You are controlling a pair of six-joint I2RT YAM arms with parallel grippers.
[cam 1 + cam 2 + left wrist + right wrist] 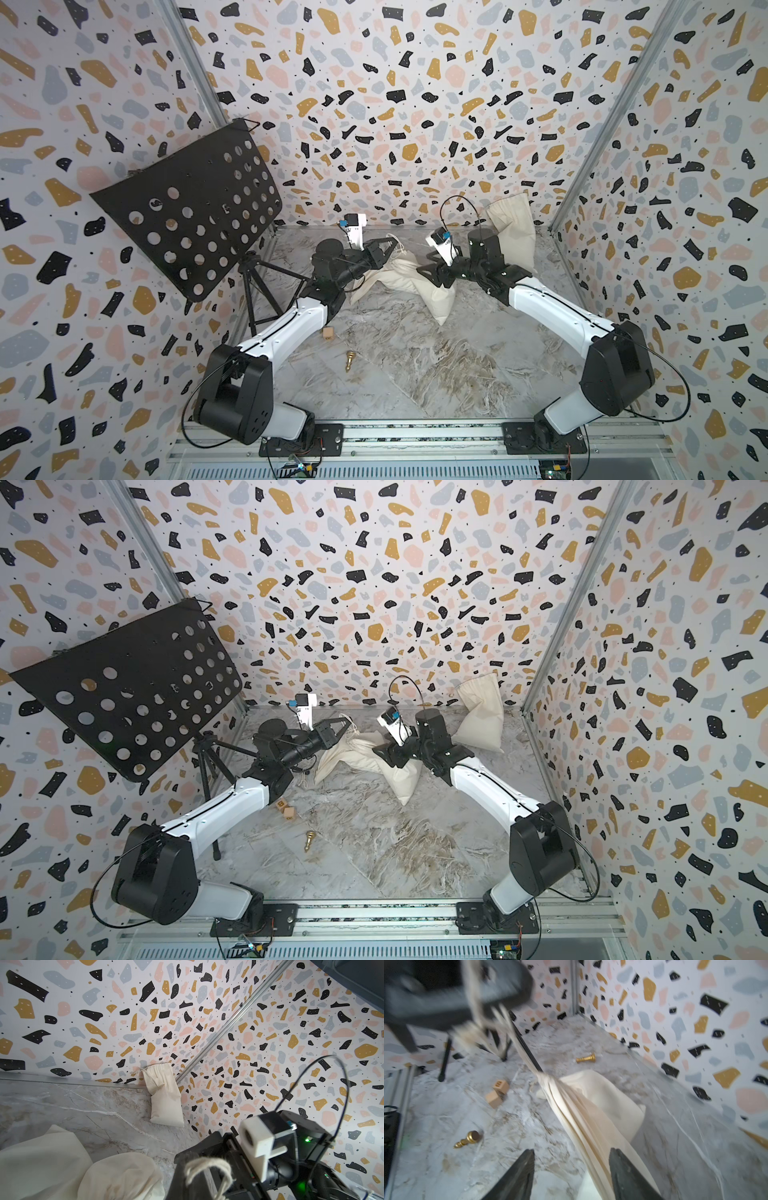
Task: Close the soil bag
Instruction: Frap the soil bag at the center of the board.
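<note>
Next, my right gripper grabs the soil bag [419,286] at the top of its gathered neck, where the drawstring comes out, while my left gripper keeps hold of the drawstring.
The soil bag [419,286] [374,760] is a cream cloth drawstring sack lying on the marble table between my two arms. My left gripper [388,246] [343,725] is shut on the bag's drawstring [207,1164], which loops over its black fingers. From there the cord runs taut to the gathered neck [544,1076]. My right gripper [572,1150] [430,276] stands open low over the bag. The pleated cloth [581,1122] passes between its fingers, close to one finger [618,1167]. The bag's mouth is bunched into tight folds.
A second cream bag [513,237] [164,1095] leans on the back wall. Two wooden cubes [497,1093] and gold chess pieces [469,1138] [586,1058] lie on the table. A black perforated music stand [191,208] on a tripod [266,286] stands at left.
</note>
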